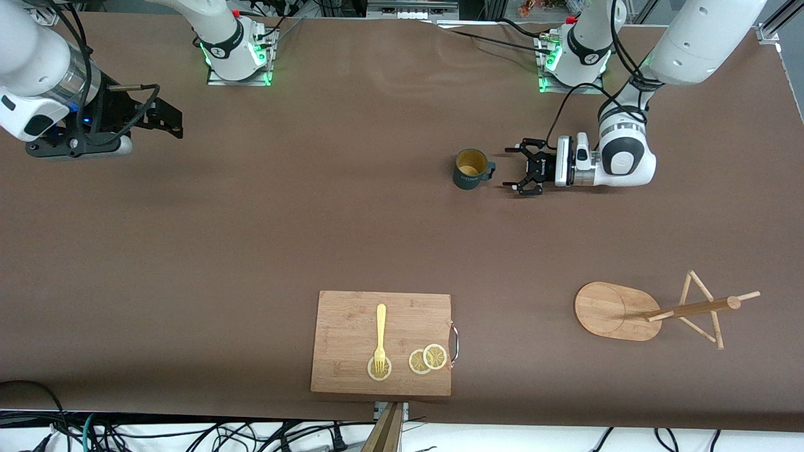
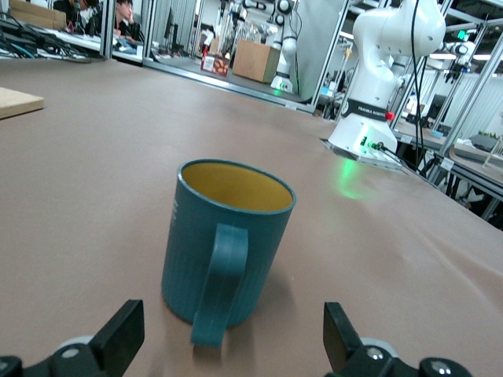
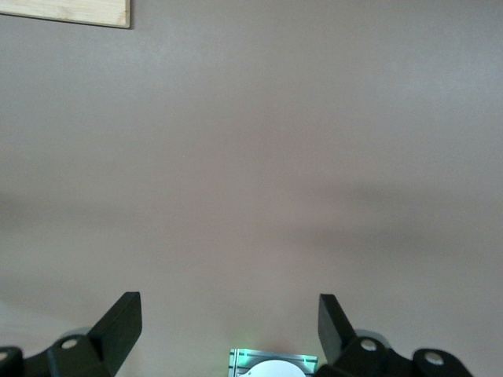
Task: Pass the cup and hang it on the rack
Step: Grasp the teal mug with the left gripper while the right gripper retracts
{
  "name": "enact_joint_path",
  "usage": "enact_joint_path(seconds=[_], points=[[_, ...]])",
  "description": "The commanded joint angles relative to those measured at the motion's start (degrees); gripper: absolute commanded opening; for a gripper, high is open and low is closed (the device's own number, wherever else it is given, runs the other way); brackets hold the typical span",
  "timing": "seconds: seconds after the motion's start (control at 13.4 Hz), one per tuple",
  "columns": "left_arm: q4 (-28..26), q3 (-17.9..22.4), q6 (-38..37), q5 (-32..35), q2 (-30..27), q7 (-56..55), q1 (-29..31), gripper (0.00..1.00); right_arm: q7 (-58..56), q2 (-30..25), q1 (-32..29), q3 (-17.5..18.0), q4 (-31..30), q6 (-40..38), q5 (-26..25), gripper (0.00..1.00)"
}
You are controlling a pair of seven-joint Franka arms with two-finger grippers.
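Observation:
The teal cup's handle is still ahead of both open fingers, so it is too early to close. My left gripper moves toward its handle (image 1: pixel 489 171) first.
The dark teal cup (image 1: pixel 470 168) stands upright on the brown table, its yellowish inside showing and its handle turned toward my left gripper. In the left wrist view the cup (image 2: pixel 224 239) is close ahead, apart from the fingers. My left gripper (image 1: pixel 516 168) is open, low and level beside the cup on the side toward the left arm's end; it also shows in the left wrist view (image 2: pixel 233 339). My right gripper (image 1: pixel 173 122) is open and empty, held up over the right arm's end of the table, where it waits; it also shows in the right wrist view (image 3: pixel 229 323). The bamboo rack (image 1: pixel 653 311) stands upright, nearer the front camera.
A wooden cutting board (image 1: pixel 382 342) with a yellow fork (image 1: pixel 380 336) and lemon slices (image 1: pixel 428 359) lies near the table's front edge. A corner of the board shows in the right wrist view (image 3: pixel 67 12). The right arm's base (image 2: pixel 377 86) shows in the left wrist view.

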Motion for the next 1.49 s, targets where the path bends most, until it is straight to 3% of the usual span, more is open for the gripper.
enact_joint_path(seconds=[0.0,0.07,0.15,0.22,0.3,0.37,0.75,1.12,1.42], points=[[0.9,-1.8,-1.6,-5.3,3.5,7.0,0.1,0.95,-2.7,-1.0,-12.3,11.5,-0.5,-0.7,-1.0,0.99],[1.0,-1.8,-1.7,-5.4,3.5,7.0,0.1,0.92,-2.8,-1.0,-17.5,16.5,-0.5,-0.7,-1.0,1.0],[1.0,-1.8,-1.8,-5.4,3.5,7.0,0.1,0.75,-2.8,-1.0,-20.9,19.8,-0.5,-0.7,-1.0,0.99],[1.0,-1.8,-1.9,-5.5,3.7,7.0,0.3,0.39,-3.4,-1.0,-22.9,21.2,-0.6,-0.6,-1.0,0.99],[1.0,-1.7,-2.4,-5.4,4.1,7.6,0.5,0.15,-4.1,-1.0,-23.4,21.5,-0.7,-0.2,-0.9,0.99],[1.0,-1.7,-3.6,-5.4,4.4,7.9,0.7,0.02,-4.1,-1.0,-23.4,21.4,-0.7,-0.3,-1.0,0.99],[1.7,-1.7,-4.3,-5.4,4.7,6.7,1.8,0.0,-3.0,-0.3,-23.4,20.9,0.0,-0.2,-0.8,0.99],[5.9,-1.4,-5.1,0.6,-1.2,-13.0,4.8,0.0,-3.9,1.0,-23.6,20.8,3.1,-0.7,-1.3,0.99],[6.3,-1.1,-13.1,1.8,-2.1,-26.8,11.2,0.0,-2.9,1.0,-23.4,19.2,3.7,-0.5,-0.4,1.0]])
